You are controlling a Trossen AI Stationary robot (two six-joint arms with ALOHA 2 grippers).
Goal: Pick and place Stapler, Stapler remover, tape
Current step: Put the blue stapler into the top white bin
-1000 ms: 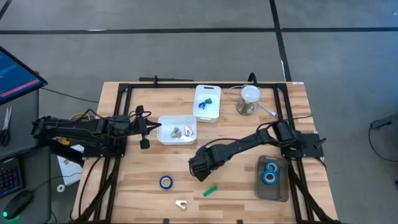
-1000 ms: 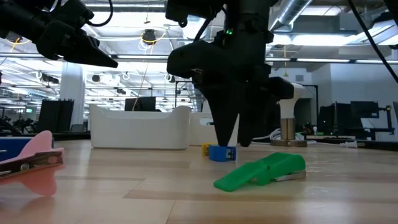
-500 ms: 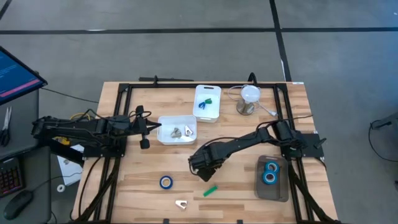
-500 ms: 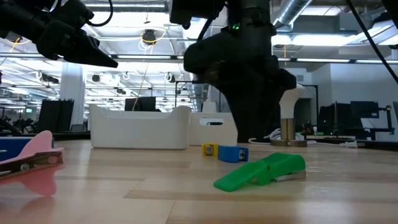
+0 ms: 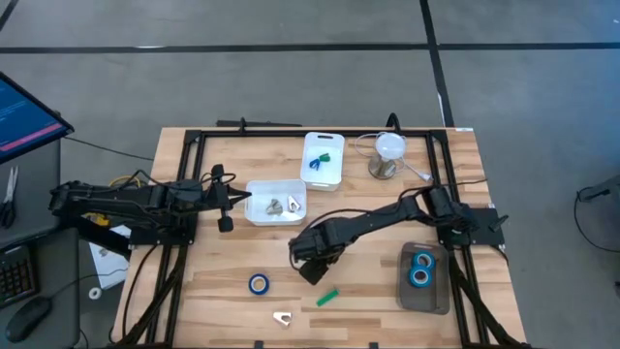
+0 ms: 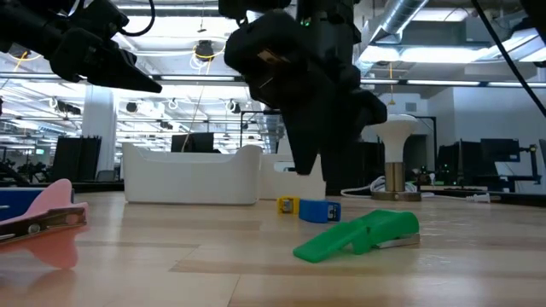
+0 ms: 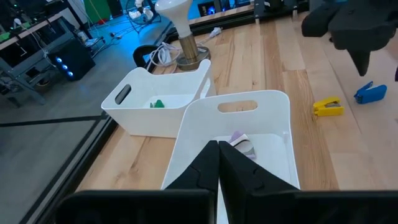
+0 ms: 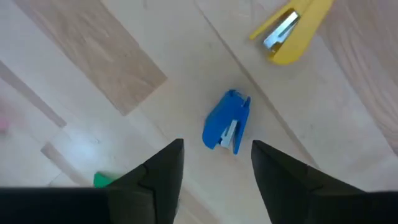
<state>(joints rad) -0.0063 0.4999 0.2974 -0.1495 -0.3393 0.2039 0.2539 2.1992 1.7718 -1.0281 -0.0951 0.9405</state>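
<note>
My right fingers stop above the blue stapler, so closing now would miss the stapler. My right gripper lowers its fingers, before it closes.
A small blue stapler lies flat on the wooden table, with a yellow stapler close beside it. My right gripper hangs open right above the blue stapler, fingers pointing down and clear of it. A green stapler and a pink staple remover lie toward the near edge. One blue tape roll lies on the table and two more sit in a grey tray. My left gripper waits shut at the table's left side.
A white tub holding staple removers stands mid-table, and a second white tub stands behind it. A lamp is at the far right. The grey tray sits at the near right.
My right gripper has risen from the table, where its fingers stood on either side of the blue stapler, and has rolled about its wrist. The blue stapler has slid a little toward the table's right and stays flat on the wood.
</note>
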